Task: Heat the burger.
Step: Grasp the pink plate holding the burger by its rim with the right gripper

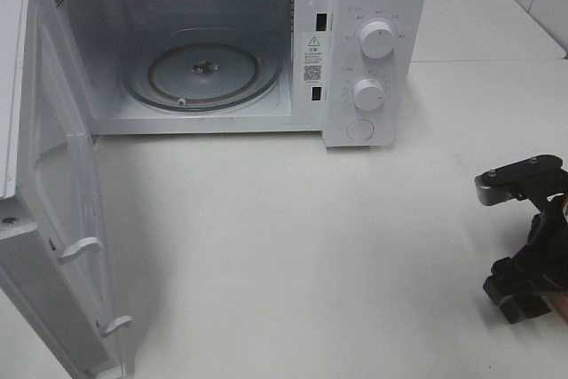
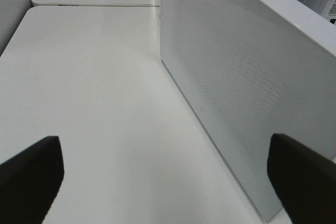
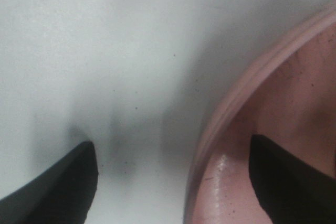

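Observation:
My right gripper's fingers straddle the plate's rim [image 1: 558, 303] [image 3: 211, 135] and one meets its shadow on the table. It is time to close, as closing now would catch the pink plate.
The burger is out of view in every frame. My right gripper [image 3: 172, 150] is open and straddles the rim of a pink plate [image 3: 273, 103]: one finger [image 3: 58, 182] is over the white table, the other [image 3: 289, 177] is over the plate's inside. From the high view this gripper [image 1: 524, 295] sits at the table's right edge, with a sliver of the pink plate [image 1: 562, 304] beside it. My left gripper [image 2: 165, 182] is open and empty, next to the outer face of the microwave door [image 2: 247, 93].
A white microwave [image 1: 373, 6] stands at the back with its door [image 1: 53, 201] swung wide open to the left. Its glass turntable [image 1: 204, 73] is bare. Two knobs [image 1: 377, 40] are on its right panel. White tabletop [image 1: 293, 246] lies in front.

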Robot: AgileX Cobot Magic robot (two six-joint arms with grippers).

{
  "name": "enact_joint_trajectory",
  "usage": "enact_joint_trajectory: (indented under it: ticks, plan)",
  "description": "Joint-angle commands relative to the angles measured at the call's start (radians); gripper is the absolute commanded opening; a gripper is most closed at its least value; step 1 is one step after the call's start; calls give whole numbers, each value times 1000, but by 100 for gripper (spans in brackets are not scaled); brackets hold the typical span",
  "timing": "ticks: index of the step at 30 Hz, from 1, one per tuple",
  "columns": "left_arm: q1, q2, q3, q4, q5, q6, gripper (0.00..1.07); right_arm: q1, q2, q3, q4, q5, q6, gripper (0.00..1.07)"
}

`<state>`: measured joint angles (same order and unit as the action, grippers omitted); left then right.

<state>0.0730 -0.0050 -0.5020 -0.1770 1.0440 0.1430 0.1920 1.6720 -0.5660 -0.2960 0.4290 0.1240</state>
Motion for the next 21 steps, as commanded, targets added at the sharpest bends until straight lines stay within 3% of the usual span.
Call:
enact_joint_trajectory:
  ticks: [1,2,4,5,6,7,8,10,11,13,21]
  plan:
    - [-6,-24,3,-5,-6,-5,98,-8,9,2,-12,-8,13,64]
    - [-6,-24,3,-5,-6,-5,98,-8,9,2,-12,-8,13,64]
    - [-6,-24,3,-5,-6,-5,98,-8,9,2,-12,4,34,47]
    - [-6,-24,3,-5,-6,-5,98,-8,9,2,-12,4,34,47]
    - [-6,-24,3,-5,-6,-5,98,-8,9,2,-13,11,50,34]
    - [-6,-24,3,-5,-6,-5,98,-8,9,2,-13,11,50,34]
    - [-6,-24,3,-5,-6,-5,98,-8,9,2,-16,11,56,21]
    - [-6,-24,3,-5,-6,-5,98,-8,9,2,-17,11,56,14]
    - [-6,-24,3,-5,-6,-5,98,-8,9,2,-17,12,56,5]
    - [-6,-24,3,-5,-6,-5,98,-8,9,2,-16,17,56,0]
    - [-6,-24,3,-5,-6,-5,98,-8,9,0,-11,40,111,0]
